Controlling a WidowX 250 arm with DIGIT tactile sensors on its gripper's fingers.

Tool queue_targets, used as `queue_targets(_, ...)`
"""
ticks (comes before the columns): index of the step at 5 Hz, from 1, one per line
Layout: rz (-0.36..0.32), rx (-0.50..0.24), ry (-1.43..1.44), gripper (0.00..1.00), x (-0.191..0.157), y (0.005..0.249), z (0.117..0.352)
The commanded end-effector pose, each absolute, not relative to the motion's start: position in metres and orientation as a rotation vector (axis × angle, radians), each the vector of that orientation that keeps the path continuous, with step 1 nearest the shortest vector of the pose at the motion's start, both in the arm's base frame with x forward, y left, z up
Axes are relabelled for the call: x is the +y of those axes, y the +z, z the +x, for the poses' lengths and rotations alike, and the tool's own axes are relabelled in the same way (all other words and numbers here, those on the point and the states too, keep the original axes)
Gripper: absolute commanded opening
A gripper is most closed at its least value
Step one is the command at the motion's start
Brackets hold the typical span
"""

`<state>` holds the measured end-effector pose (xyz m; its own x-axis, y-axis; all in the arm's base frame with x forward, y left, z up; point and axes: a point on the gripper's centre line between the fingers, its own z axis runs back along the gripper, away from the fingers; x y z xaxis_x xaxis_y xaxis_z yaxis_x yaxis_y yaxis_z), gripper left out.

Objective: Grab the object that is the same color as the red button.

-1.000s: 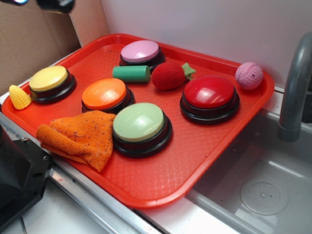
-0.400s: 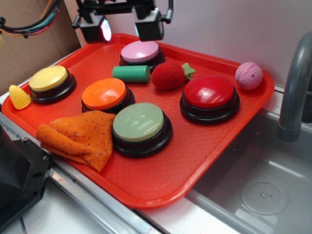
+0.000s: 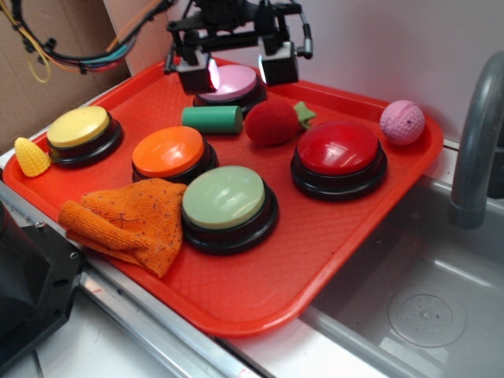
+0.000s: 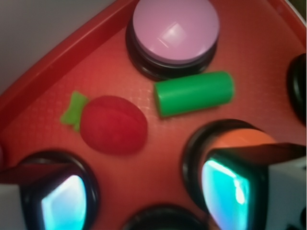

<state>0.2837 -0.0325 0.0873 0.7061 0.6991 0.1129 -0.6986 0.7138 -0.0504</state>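
Observation:
The red plush fruit [image 3: 272, 120] lies beyond the gripper's open fingers, so the gripper should move down about 2 cm toward the fruit before it closes.
The object, a small fuzzy red plush fruit [image 3: 272, 120] with a green leafy stem, lies on the red tray [image 3: 331, 236] between the green cylinder [image 3: 212, 119] and the red button [image 3: 339, 150]. In the wrist view the plush fruit [image 4: 113, 124] sits just beyond my fingers, with the cylinder [image 4: 194, 92] to its right. My gripper [image 3: 239, 71] hangs open above the back of the tray, short of the pink button [image 3: 228, 82], with nothing between its fingers [image 4: 230, 191].
Orange [image 3: 168, 151], pale green [image 3: 224, 198] and yellow [image 3: 78, 127] dome buttons stand on the tray. An orange cloth [image 3: 130, 222] lies at its front left, a pink textured ball [image 3: 402, 121] at the back right, a yellow corn toy [image 3: 31, 157] at the left. A sink [image 3: 417, 299] and faucet [image 3: 476, 142] lie right.
My gripper has come down into view from the upper left and moved right, now in front of the pink button. Nothing on the tray has moved.

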Motion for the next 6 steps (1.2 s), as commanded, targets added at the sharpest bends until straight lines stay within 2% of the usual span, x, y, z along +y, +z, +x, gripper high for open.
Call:
queue_targets(1, -0.013, -0.174, 0.810, 1.00, -0.030, 0.070, 0.317)
queue_targets(4, 0.020, -0.104, 0.873, 1.00, -0.023, 0.031, 0.326)
queue_targets(5, -0.002, -0.132, 0.895, 0.09, -0.024, 0.033, 0.324)
queue_targets(6, -0.026, -0.125, 0.870, 0.00, -0.025, 0.035, 0.323)
